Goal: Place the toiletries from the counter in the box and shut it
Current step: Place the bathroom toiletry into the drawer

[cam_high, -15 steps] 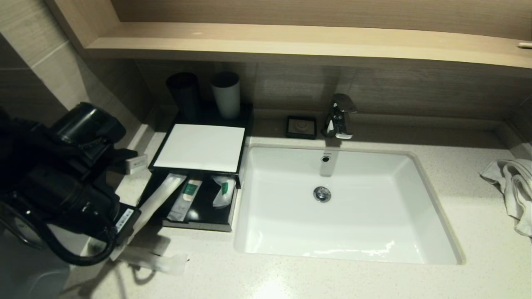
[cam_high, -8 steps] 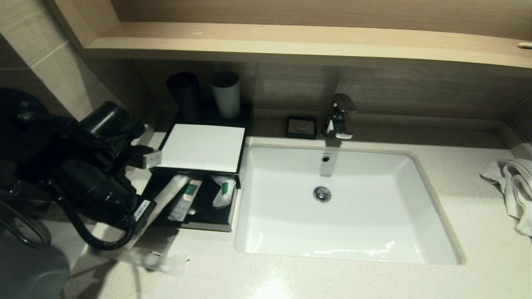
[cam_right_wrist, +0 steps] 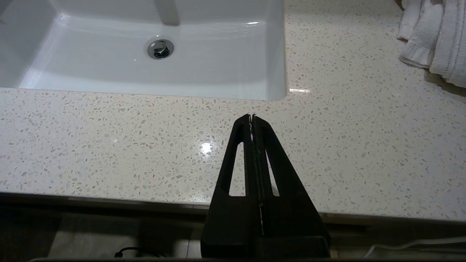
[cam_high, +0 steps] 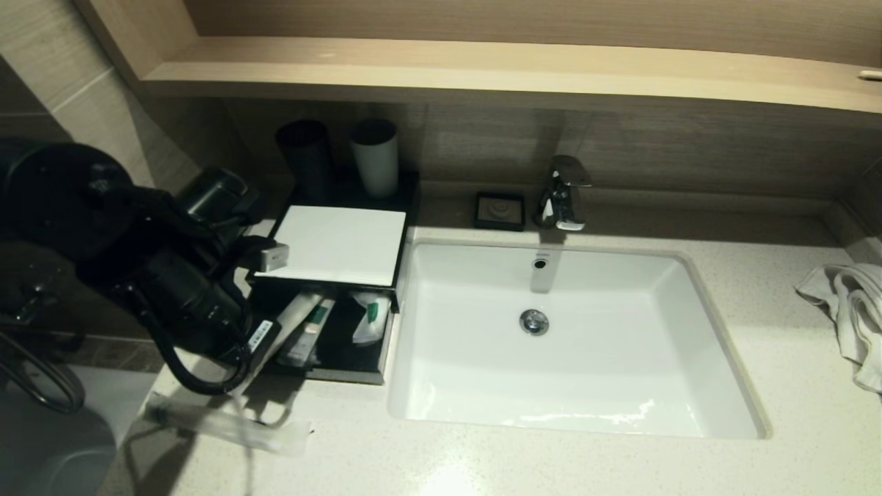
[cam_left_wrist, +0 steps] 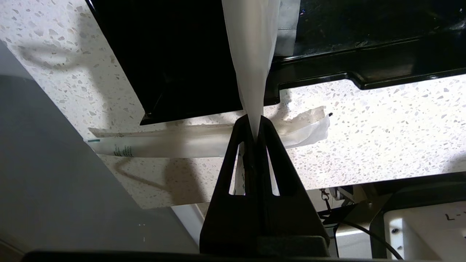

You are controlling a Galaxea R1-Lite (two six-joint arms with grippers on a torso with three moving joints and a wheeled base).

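Observation:
My left gripper holds the near end of the long packet outside the box's front edge (cam_left_wrist: 319,78), so it needs to move that end inside the box before opening.
The black box (cam_high: 335,375) with a white lid (cam_high: 334,244) stands left of the sink, its front compartment open. Inside lie a green-marked sachet (cam_high: 311,325) and a white packet (cam_high: 368,317). My left gripper (cam_left_wrist: 255,125) is shut on one end of a long white packet (cam_left_wrist: 251,54), which hangs forward over the box's edge (cam_left_wrist: 174,65); the packet also shows in the head view (cam_high: 298,308). Another long white packet (cam_high: 227,427) lies on the counter in front of the box, below the gripper (cam_left_wrist: 164,143). My right gripper (cam_right_wrist: 252,117) is shut and empty over the counter's front edge.
A white sink (cam_high: 710,324) with a chrome tap (cam_high: 563,193) fills the middle. A dark cup (cam_high: 305,157) and a white cup (cam_high: 375,157) stand on the back of the box, behind its white lid. A small black dish (cam_high: 500,210) sits by the tap, and a towel (cam_high: 851,310) lies far right.
My left arm has moved right and away from me toward the box, carrying the long white packet further over the open compartment. The right arm and the packet on the counter have not moved.

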